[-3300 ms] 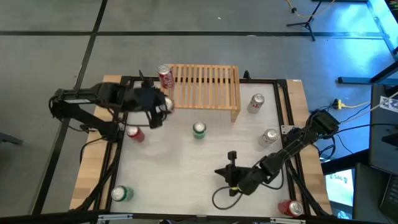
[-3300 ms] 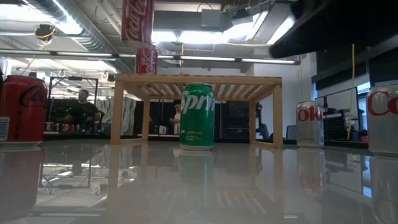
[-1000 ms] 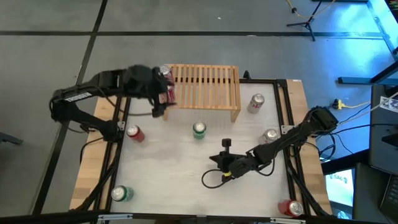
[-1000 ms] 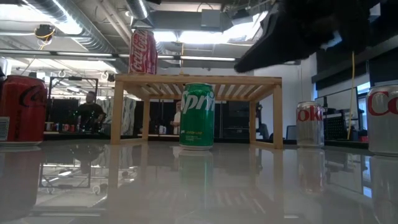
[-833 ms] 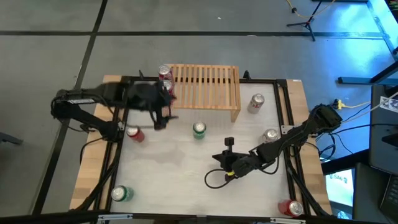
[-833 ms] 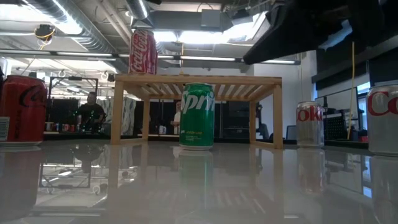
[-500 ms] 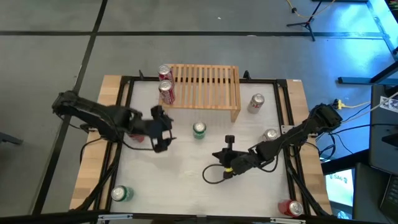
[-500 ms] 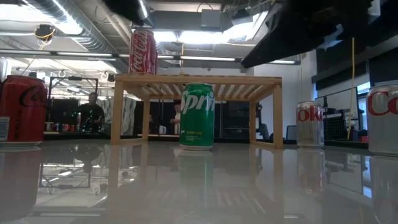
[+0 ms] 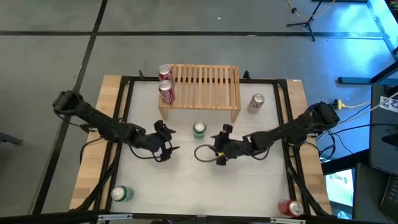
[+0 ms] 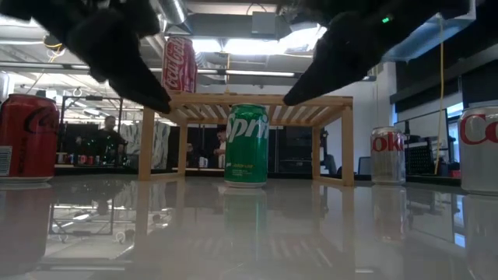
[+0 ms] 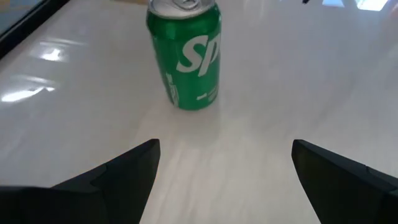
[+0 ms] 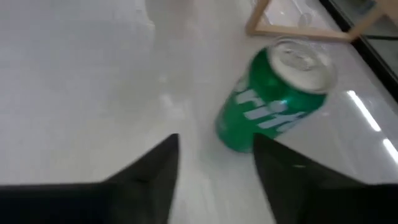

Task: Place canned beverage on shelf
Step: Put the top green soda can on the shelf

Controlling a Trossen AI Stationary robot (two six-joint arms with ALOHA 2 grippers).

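Observation:
I should move my right gripper about 5 cm toward the green can and about 1 cm down first and then close on the can, because the green can (image 9: 199,129) (image 12: 267,106) stands beyond my right gripper's fingers.
The light-wood shelf (image 9: 202,87) stands at the table's far side. Two red cans (image 9: 164,72) (image 9: 166,92) stand upright at its left end; the low view shows one red can (image 10: 179,64) on the shelf top. A green can (image 9: 199,129) stands upright on the table in front of the shelf. My left gripper (image 9: 166,140) is open just left of it, with the green can (image 11: 185,56) ahead of its fingers (image 11: 134,171). My right gripper (image 9: 219,147) is open just right of it, close to the green can (image 12: 267,109). Neither gripper touches a can.
A silver can (image 9: 256,102) stands right of the shelf, and the low view shows a second silver can (image 10: 478,148) and a red can (image 10: 27,136). Another green can (image 9: 121,193) stands near the front left corner and a red can (image 9: 291,207) near the front right.
My left gripper has drawn back from the red can at the shelf's left end, toward the near edge and the right, down beside the green can. My right gripper has gone left and toward the far edge, up to the green can. That red can has stayed on the shelf; the other cans have stayed put.

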